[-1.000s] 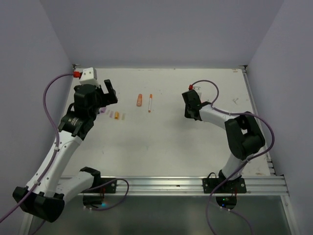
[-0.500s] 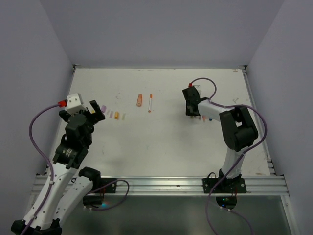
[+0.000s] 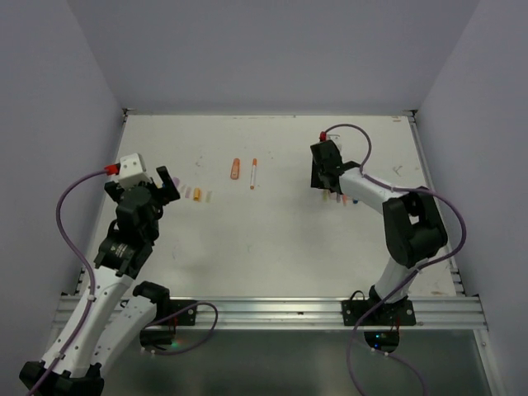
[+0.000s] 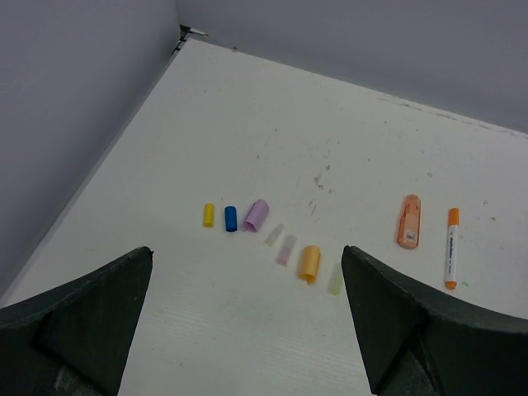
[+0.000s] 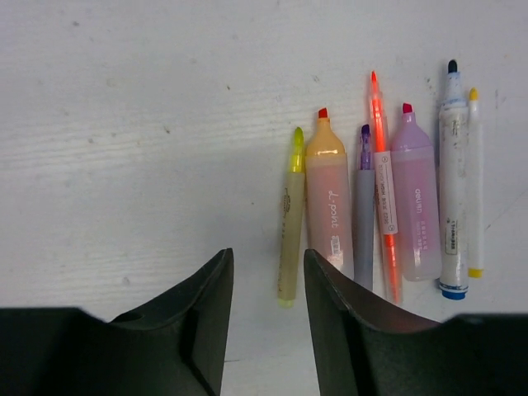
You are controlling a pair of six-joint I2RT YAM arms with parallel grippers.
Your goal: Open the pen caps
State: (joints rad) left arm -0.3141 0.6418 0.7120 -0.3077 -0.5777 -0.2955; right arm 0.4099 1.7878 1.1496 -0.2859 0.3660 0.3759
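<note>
My right gripper is going to hold the white marker by its body next, so my left gripper can open the orange cap.
Several loose pen caps lie in a row in the left wrist view: yellow (image 4: pixel 209 214), blue (image 4: pixel 231 219), lilac (image 4: pixel 256 214), clear (image 4: pixel 274 234), pink (image 4: pixel 286 249), orange (image 4: pixel 308 263) and pale yellow (image 4: pixel 336 279). My left gripper (image 4: pixel 247 330) is wide open and empty, above the table on the near side of them (image 3: pixel 165 185). Several uncapped pens (image 5: pixel 364 206) lie side by side, tips bare. My right gripper (image 5: pixel 266 276) is open and empty just left of the yellow pen (image 5: pixel 289 223), and it also shows in the top view (image 3: pixel 323 183).
A capped orange highlighter (image 4: pixel 408 221) and a white marker with an orange cap (image 4: pixel 450 247) lie right of the cap row, seen from above at mid-table (image 3: pixel 235 169). The side wall (image 4: pixel 74 124) runs along the table's left edge.
My left arm pulled back from the far left toward the near side and now hovers beside the cap row. My right gripper shifted slightly over the pens.
</note>
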